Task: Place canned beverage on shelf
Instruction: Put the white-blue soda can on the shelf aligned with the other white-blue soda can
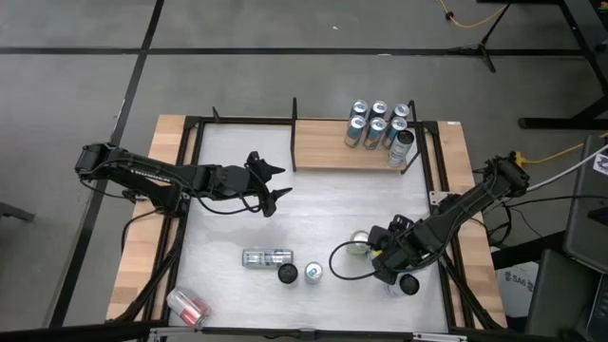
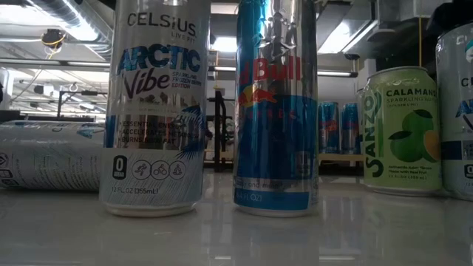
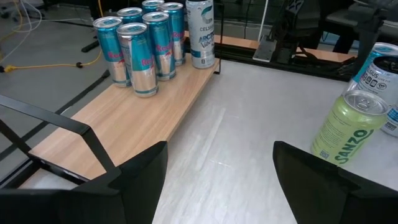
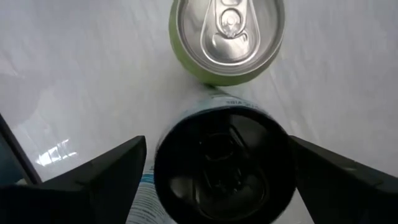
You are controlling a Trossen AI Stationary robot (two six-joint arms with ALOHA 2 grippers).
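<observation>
My right gripper needs to close now on the white-and-blue can's dark top (image 4: 224, 165), close beside the green can. The can's top fills the gap between my fingers, so they would hold it if I closed now.
The shelf (image 1: 337, 155) is a light wooden board at the table's far side, and several cans (image 1: 378, 123) stand on its right end. Near the table's right front, my right gripper (image 1: 391, 269) points down, open. Its fingers stand on either side of the top of an upright white-and-blue can with a dark top (image 4: 221, 168), not touching it. A green Sanzo can (image 4: 227, 37) stands right beside that can. My left gripper (image 1: 277, 182) hovers open over the left half of the table, facing the table's right side.
A can lies on its side (image 1: 266, 257) near the front, with two upright cans (image 1: 287, 275) (image 1: 313, 274) beside it. Another can (image 1: 408, 283) stands at my right gripper. A red can (image 1: 187, 306) lies at the near left corner. Black frame rails (image 1: 432, 180) edge the table.
</observation>
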